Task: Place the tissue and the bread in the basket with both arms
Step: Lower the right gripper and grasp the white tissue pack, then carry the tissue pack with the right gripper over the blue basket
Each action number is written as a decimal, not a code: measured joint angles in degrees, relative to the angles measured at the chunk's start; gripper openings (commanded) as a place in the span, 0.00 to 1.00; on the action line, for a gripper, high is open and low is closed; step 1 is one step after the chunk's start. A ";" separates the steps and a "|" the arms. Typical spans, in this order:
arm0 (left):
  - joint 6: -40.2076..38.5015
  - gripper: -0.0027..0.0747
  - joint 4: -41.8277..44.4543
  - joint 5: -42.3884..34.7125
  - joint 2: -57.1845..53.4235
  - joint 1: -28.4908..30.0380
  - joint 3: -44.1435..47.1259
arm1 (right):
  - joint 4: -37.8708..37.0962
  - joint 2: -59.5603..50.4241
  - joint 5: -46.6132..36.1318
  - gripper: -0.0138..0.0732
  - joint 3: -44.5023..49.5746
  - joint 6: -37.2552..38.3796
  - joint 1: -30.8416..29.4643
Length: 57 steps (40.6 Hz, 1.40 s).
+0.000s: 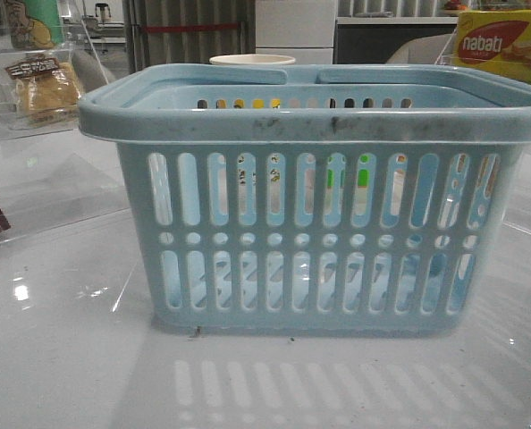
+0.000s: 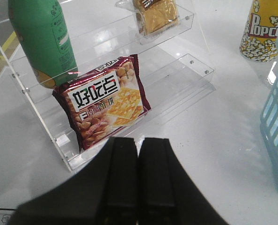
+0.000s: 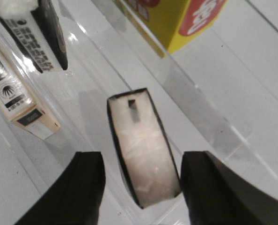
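My right gripper needs to close on the tissue pack now. My fingers are at the pack's lower sides, so they would hold it.
The light-blue basket (image 1: 315, 116) fills the middle of the front view; its side also shows in the left wrist view (image 2: 277, 122). The bread (image 2: 156, 16), golden in a clear wrapper, lies on the upper step of a clear acrylic shelf, also seen at far left in the front view (image 1: 46, 89). My left gripper (image 2: 138, 143) is shut and empty, short of the shelf. The tissue (image 3: 146, 154), a black-edged pack with a white face, stands on a clear shelf. My right gripper (image 3: 141, 161) is open, a finger on either side of it. Neither gripper shows in the front view.
On the left shelf stand a red cracker pack (image 2: 106, 101) and a green bottle (image 2: 43, 42); a popcorn cup (image 2: 265, 30) is beside the basket. Near the tissue are a second black pack (image 3: 36, 33), a cream box (image 3: 15, 98) and a yellow box (image 3: 176, 18). A nabati box (image 1: 502, 45) sits far right.
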 measured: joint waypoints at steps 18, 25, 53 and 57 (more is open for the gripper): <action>0.00 0.15 0.00 0.00 0.00 0.00 0.00 | 0.00 0.34 -1.77 0.38 0.00 0.00 0.00; 0.00 0.15 0.00 0.00 0.00 0.00 0.00 | 0.00 0.34 -1.77 0.38 0.00 0.00 0.00; 0.00 0.15 0.00 0.00 0.00 0.00 0.00 | 8.05 -20.86 5.09 0.38 0.00 0.00 3.21; 0.00 0.15 0.00 0.00 0.00 0.00 0.00 | 9.31 -24.84 7.42 0.38 0.00 0.00 6.94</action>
